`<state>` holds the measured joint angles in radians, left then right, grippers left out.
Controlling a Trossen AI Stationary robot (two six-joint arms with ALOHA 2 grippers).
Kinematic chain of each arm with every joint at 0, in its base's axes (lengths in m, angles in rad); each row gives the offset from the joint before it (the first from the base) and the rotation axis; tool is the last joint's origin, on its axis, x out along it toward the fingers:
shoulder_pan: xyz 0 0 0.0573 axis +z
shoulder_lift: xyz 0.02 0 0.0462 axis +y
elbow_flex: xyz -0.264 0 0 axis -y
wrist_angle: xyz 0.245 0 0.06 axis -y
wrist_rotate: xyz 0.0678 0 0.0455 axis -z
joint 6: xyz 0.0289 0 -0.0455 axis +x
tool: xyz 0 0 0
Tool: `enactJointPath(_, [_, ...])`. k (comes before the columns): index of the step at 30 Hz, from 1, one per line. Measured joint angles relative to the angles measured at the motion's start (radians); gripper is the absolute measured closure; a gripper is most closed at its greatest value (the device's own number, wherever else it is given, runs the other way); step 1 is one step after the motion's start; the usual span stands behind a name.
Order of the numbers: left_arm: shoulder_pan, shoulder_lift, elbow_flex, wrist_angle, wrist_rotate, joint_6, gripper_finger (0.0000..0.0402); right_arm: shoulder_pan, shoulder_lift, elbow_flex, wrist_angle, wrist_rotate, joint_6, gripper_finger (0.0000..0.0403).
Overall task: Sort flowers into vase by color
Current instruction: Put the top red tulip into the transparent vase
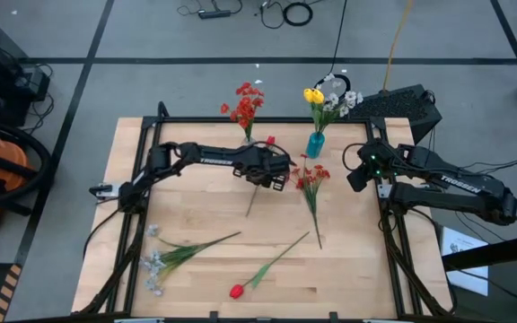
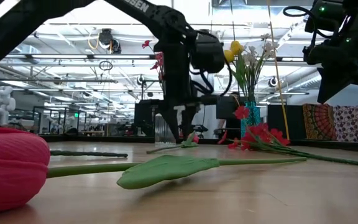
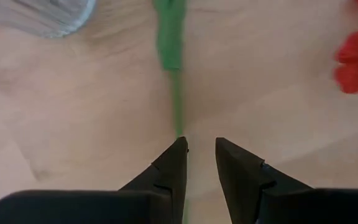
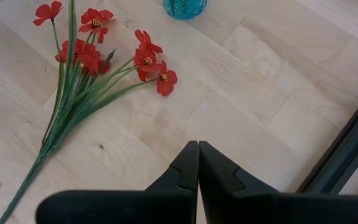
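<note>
My left gripper grabs the red tulip by its thin green stem [image 1: 257, 199] next, to add it to the clear vase [image 1: 248, 140].
My left gripper [image 1: 275, 175] [image 3: 201, 142] is open and points down at mid-table over a thin green stem [image 1: 257, 199] [image 3: 178, 99] that lies flat on the wood. One fingertip stands right over the stem. A red cluster spray [image 1: 311, 179] [image 4: 86, 56] lies beside it. The teal vase [image 1: 315, 144] [image 4: 184, 7] holds yellow and white flowers. A clear vase [image 3: 48, 15] holds red flowers [image 1: 246, 106]. A red tulip [image 1: 236, 291] [image 2: 11, 165] and a white-grey spray [image 1: 155, 260] lie near the front edge. My right gripper [image 1: 355, 175] [image 4: 197, 144] is shut and hovers at the right side. My left gripper comes at the stem [image 3: 179, 127] from above, pointing down, with the fingers lying roughly along it. The stem runs under one fingertip [image 3: 178, 149] instead of through the gap. I cannot tell whether that fingertip touches it.
A black frame [image 1: 240, 120] rims the table [image 1: 196, 287]. Both vases stand close together at the far edge, just beyond my left gripper. Bare wood lies between the red spray and my right arm and in front of it.
</note>
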<state>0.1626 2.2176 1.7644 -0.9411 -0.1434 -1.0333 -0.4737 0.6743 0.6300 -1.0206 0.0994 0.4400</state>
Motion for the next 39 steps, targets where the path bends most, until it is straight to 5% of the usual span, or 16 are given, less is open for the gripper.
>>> enactJointPath(11, [0.045,0.006,0.0,0.027,-0.063,0.096,0.0309,0.0,0.0,0.0,0.0,0.0,-0.001,0.0401])
enactJointPath(23, [0.051,0.064,0.005,0.037,0.019,0.099,0.0311,0.0,0.0,0.0,-0.001,0.0,-0.002,0.0402])
enactJointPath(30, [0.034,0.064,0.005,0.026,0.036,0.146,0.039,0.0,0.0,0.0,-0.001,0.0,-0.002,0.0402])
enactJointPath(39, [-0.079,0.015,-0.004,-0.144,0.124,0.367,0.0398,0.0,0.0,0.0,0.0,0.0,0.0,0.0401])
